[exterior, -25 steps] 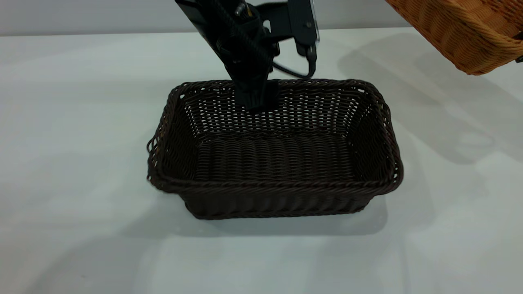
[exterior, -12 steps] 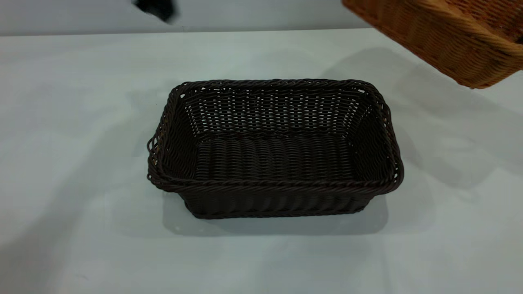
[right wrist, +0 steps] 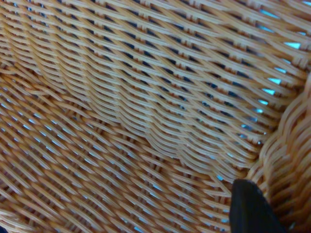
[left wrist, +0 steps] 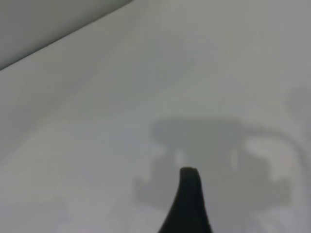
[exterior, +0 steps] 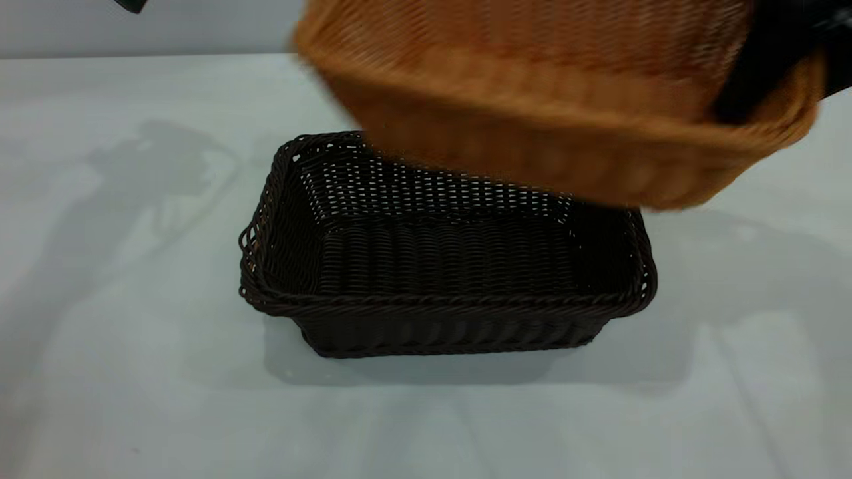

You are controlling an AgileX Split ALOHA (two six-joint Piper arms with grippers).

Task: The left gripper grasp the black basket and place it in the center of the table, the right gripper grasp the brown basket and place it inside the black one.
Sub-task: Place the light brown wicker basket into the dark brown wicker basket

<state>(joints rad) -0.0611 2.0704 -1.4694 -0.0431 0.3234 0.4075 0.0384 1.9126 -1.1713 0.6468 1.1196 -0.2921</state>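
I should hold the brown basket in my right gripper until it's inside the black one, and need to lower it about 9 cm and move it about 6 cm to the left before letting go; the brown basket's base [exterior: 551, 179] hangs tilted above the black basket's far rim [exterior: 331, 137].
The black basket [exterior: 439, 266] stands upright on the table [exterior: 133, 372], near its middle. The brown basket [exterior: 532, 126] hangs in the air, tilted, above the black basket's far right part and hides its far rim. My right gripper [exterior: 759, 66] is shut on the brown basket's right rim. In the right wrist view one black finger [right wrist: 250, 208] lies against the inside of the brown weave [right wrist: 121, 107] by the rim. My left gripper [exterior: 130, 5] is far off at the top left edge, empty. In the left wrist view one of its fingers [left wrist: 188, 204] shows over bare table [left wrist: 146, 97], jaws open.
The left arm's shadow [exterior: 153, 173] lies on the table left of the black basket. A pale wall [exterior: 200, 26] runs behind the table's far edge.
The left gripper let go of the black basket's far rim and withdrew to the top left. The right gripper carried the brown basket leftward from the upper right corner to above the black basket.
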